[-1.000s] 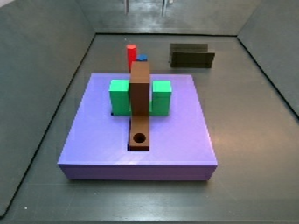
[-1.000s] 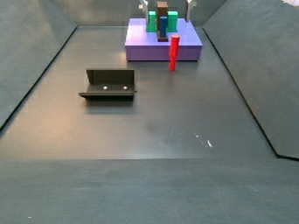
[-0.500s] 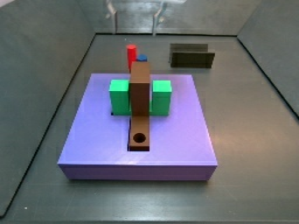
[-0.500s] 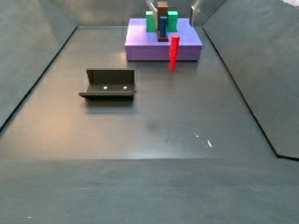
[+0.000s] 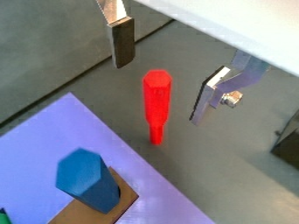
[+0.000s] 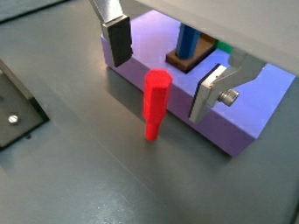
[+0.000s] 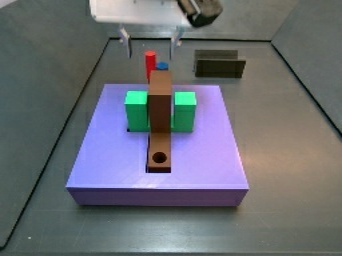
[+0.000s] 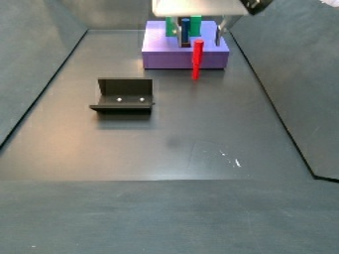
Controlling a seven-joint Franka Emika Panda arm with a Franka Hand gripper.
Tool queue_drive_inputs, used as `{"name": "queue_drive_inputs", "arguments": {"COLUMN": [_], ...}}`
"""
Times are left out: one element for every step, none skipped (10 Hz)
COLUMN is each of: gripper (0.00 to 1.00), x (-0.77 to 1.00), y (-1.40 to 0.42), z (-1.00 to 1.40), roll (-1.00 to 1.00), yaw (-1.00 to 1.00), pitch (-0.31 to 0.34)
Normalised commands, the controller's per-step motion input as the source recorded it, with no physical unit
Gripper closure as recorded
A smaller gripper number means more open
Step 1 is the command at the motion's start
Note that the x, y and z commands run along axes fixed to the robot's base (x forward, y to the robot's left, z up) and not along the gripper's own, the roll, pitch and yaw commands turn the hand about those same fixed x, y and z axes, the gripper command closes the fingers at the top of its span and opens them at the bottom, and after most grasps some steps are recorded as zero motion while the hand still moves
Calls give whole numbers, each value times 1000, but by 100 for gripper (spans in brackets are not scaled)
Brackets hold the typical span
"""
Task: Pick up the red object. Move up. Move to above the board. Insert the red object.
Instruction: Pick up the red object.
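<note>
My gripper grabs the red peg by its thick head (image 7: 150,57) (image 5: 156,85) next, so the peg's narrow end stays free to enter the board's round hole.
The red object (image 5: 156,103) is a bright red peg standing upright on the floor beside the purple slab; it also shows in a wrist view (image 6: 155,102) and in both side views (image 7: 151,63) (image 8: 196,58). My gripper (image 5: 166,74) hangs just above it, open, one finger on each side of the peg's top and clear of it; it also shows in a wrist view (image 6: 160,68) and in both side views (image 7: 151,35) (image 8: 196,21). The board (image 7: 160,120) is a long brown strip with a round hole near its near end, resting in a slot in the purple slab.
The purple slab (image 7: 114,165) carries the green block and the board. A small blue piece (image 5: 89,178) stands on the board's far end, close to the peg. The fixture (image 8: 123,95) stands on the floor away from the slab and shows too in a side view (image 7: 219,65).
My gripper has come down further from the top of both side views and now hangs over the red peg. The peg and board have not moved.
</note>
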Motion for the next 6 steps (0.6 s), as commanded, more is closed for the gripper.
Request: {"name": "queue_drive_inputs", "arguments": {"gripper": [0, 0, 0, 0, 100, 100], "x": [-154, -154, -80, 0, 0, 0], "y": [0, 0, 0, 0, 0, 0], "z": [-383, -354, -14, 0, 0, 0], "roll": [13, 24, 16, 0, 0, 0], "yaw": [0, 0, 0, 0, 0, 0], "pitch": [-64, -59, 0, 0, 0, 0]}}
